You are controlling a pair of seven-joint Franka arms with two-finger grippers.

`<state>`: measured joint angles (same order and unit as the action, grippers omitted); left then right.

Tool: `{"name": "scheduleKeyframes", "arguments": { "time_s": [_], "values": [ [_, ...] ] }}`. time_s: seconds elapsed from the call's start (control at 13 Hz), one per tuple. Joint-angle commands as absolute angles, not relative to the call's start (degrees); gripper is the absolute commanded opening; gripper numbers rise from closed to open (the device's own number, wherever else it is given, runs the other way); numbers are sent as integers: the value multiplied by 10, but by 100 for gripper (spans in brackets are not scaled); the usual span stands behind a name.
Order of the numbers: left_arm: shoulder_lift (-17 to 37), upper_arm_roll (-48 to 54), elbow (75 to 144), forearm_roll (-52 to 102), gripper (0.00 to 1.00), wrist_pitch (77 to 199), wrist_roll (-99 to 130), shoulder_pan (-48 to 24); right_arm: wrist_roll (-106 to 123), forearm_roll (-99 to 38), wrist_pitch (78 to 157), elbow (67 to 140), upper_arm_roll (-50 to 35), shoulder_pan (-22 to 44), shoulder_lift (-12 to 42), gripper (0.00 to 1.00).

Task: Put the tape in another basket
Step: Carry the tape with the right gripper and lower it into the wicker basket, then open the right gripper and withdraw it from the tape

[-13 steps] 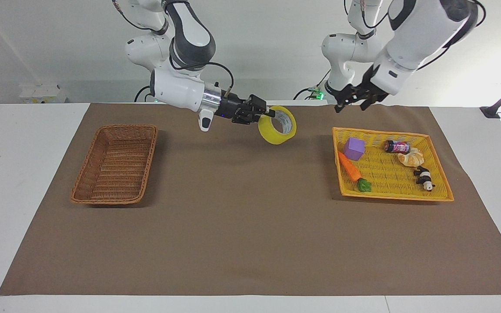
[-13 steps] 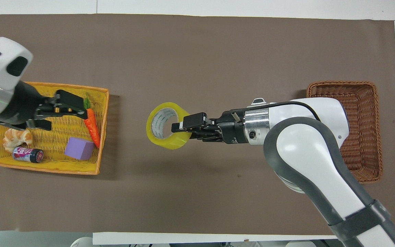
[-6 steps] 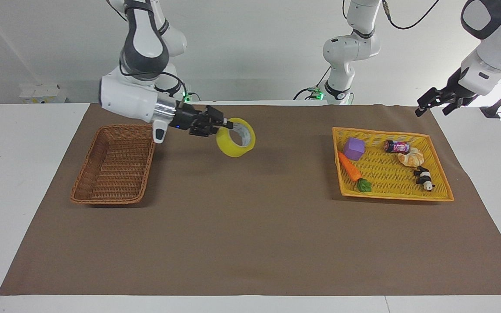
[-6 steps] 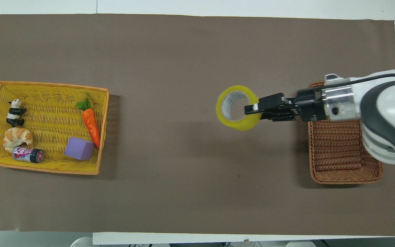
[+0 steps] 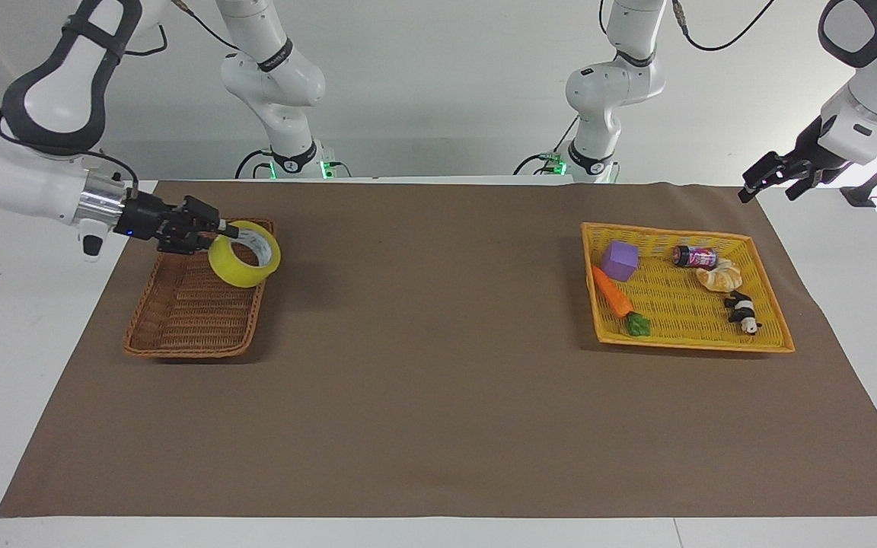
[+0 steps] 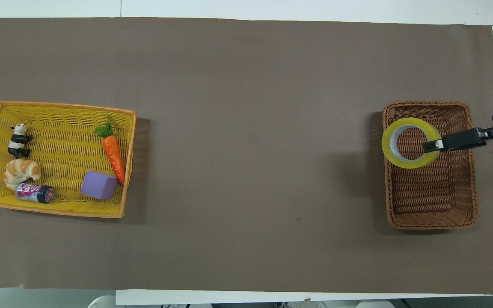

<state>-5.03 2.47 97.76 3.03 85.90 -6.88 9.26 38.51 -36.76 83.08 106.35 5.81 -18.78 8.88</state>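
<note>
The yellow tape roll (image 6: 390, 154) needs to stay in my right gripper until it's lower. In the overhead view, the roll hangs high above the brown basket's rim (image 6: 387, 185).
The yellow tape roll (image 5: 243, 265) hangs in my right gripper (image 5: 228, 230), which is shut on the roll's wall. The roll is in the air over the dark brown wicker basket (image 5: 187, 348) at the right arm's end of the table, above the basket's corner nearest the table's middle. In the overhead view the tape (image 6: 400, 161) covers part of the basket (image 6: 432, 222), with the right gripper (image 6: 430, 146) reaching in from the table's end. My left gripper (image 5: 770, 181) is open and empty, raised off the table's left-arm end.
A flat yellow woven tray (image 5: 682, 344) at the left arm's end holds a purple cube (image 5: 620, 260), a carrot (image 5: 610, 293), a small can (image 5: 693, 256), a croissant (image 5: 720, 275) and a panda figure (image 5: 743, 312). A brown mat covers the table.
My right arm has swung the tape from over the table's middle to over the wicker basket. My left arm has pulled away from over the yellow tray to the table's end.
</note>
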Motion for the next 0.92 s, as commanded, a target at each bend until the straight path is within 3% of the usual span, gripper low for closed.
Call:
{"name": "scheduleKeyframes", "arguments": {
  "time_s": [0.0, 0.54, 0.85],
  "values": [
    [-49, 24, 978, 21, 100, 867, -67, 85, 465, -331, 812, 1041, 47, -228, 141, 0],
    [-10, -4, 958, 11, 100, 874, -68, -14, 508, -291, 849, 1087, 48, -249, 169, 0],
    [4, -4, 955, 12, 100, 874, -67, -21, 508, -280, 863, 1097, 48, -248, 167, 2]
  ]
}}
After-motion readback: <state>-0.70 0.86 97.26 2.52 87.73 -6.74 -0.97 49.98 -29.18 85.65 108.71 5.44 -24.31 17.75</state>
